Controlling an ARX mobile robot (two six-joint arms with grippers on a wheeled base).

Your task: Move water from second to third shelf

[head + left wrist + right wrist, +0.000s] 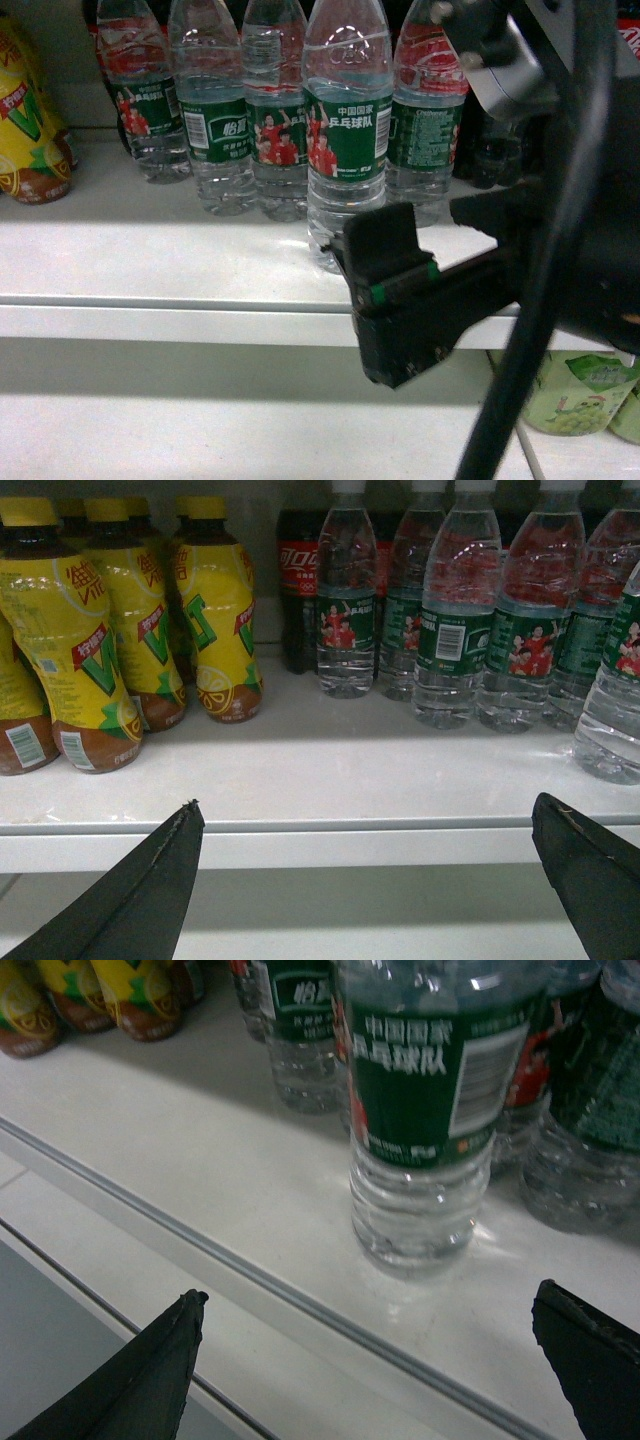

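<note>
My right gripper needs to move water to the third shelf, so it should next grab the front water bottle (325,220) around its green label.
Several bottles of water with green labels stand in a group on the white shelf (170,290). One water bottle (345,130) stands apart from the rest, closest to the shelf's front edge. In the right wrist view this bottle (420,1090) is just ahead of my right gripper (367,1292), which is open, its two fingers spread wide on either side of the bottle and short of it. One black finger (380,245) shows in the head view, right in front of the bottle's base. My left gripper (367,802) is open and empty in front of the shelf lip, and the front bottle (612,710) is far to its right.
Yellow tea bottles (100,640) fill the left part of the shelf. A dark cola bottle (298,580) stands behind the waters. Pale green drink bottles (580,390) sit on the lower shelf at the right. The right arm's cable (560,250) crosses the head view.
</note>
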